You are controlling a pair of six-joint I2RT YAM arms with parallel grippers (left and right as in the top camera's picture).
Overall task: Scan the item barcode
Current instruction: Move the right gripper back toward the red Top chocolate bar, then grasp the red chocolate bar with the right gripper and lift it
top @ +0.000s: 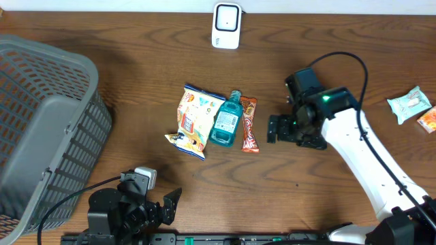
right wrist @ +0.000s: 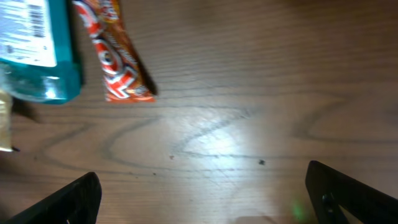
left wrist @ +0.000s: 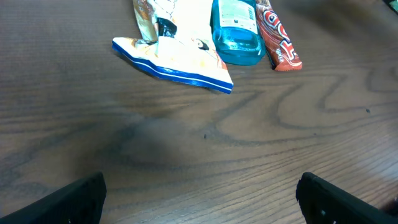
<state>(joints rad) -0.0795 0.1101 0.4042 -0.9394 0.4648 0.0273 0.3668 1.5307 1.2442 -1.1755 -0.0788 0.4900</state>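
Note:
The orange candy bar needs its bottom free to turn for the barcode scan. My right gripper will reach the candy bar and grab its middle by the candy bar's long edges.
Three items lie side by side mid-table: a yellow-and-white chip bag (top: 194, 119) (left wrist: 180, 56), a blue-green bottle (top: 227, 121) (left wrist: 236, 28) (right wrist: 37, 50) whose label shows a barcode, and an orange candy bar (top: 248, 124) (left wrist: 280, 40) (right wrist: 115, 56). A white scanner (top: 226, 26) stands at the far edge. My right gripper (top: 272, 128) (right wrist: 202, 199) hangs open just right of the candy bar, touching nothing. Near the front edge, my left gripper (top: 160, 194) (left wrist: 202, 196) is open and empty, pointing at the items over bare wood.
A large grey basket (top: 41, 122) fills the left side. A teal packet (top: 409, 103) and an orange packet (top: 429, 120) lie at the far right. The right arm's black cable loops above its wrist.

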